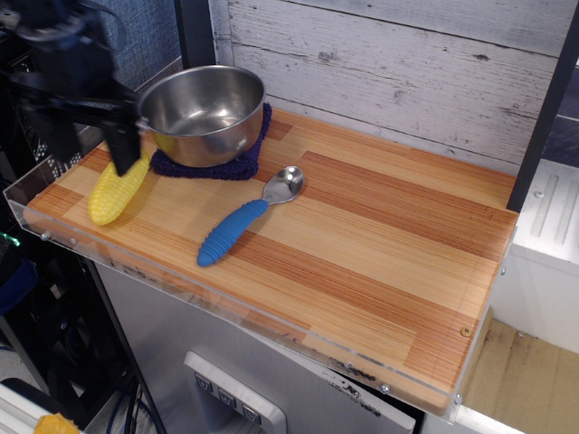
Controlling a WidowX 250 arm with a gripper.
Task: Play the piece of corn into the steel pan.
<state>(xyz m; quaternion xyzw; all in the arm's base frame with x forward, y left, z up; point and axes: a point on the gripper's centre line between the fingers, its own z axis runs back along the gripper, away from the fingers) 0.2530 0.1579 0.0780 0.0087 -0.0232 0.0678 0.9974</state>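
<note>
I should place the piece of corn in the steel pan (204,110), so next I should grab it with my gripper by its thick middle (119,190).
The piece of corn (113,192), a bright yellow cob, lies on the wooden board near its left edge. The steel pan (204,110) stands upright and empty on a dark purple knitted cloth (210,168), just behind and to the right of the corn. My gripper (83,145) is black and motion-blurred, and hangs over the far end of the corn at the left. Its jaws stand wide apart and hold nothing. One finger (125,146) covers the cob's upper end, close to the pan's left wall. The other finger is dim against the dark background.
A blue-handled spoon (242,222) lies on the board right of the corn. A clear acrylic rim (27,197) lines the board's left and front edges. A whitewashed plank wall (389,63) stands behind, and a black post (194,32) rises behind the pan.
</note>
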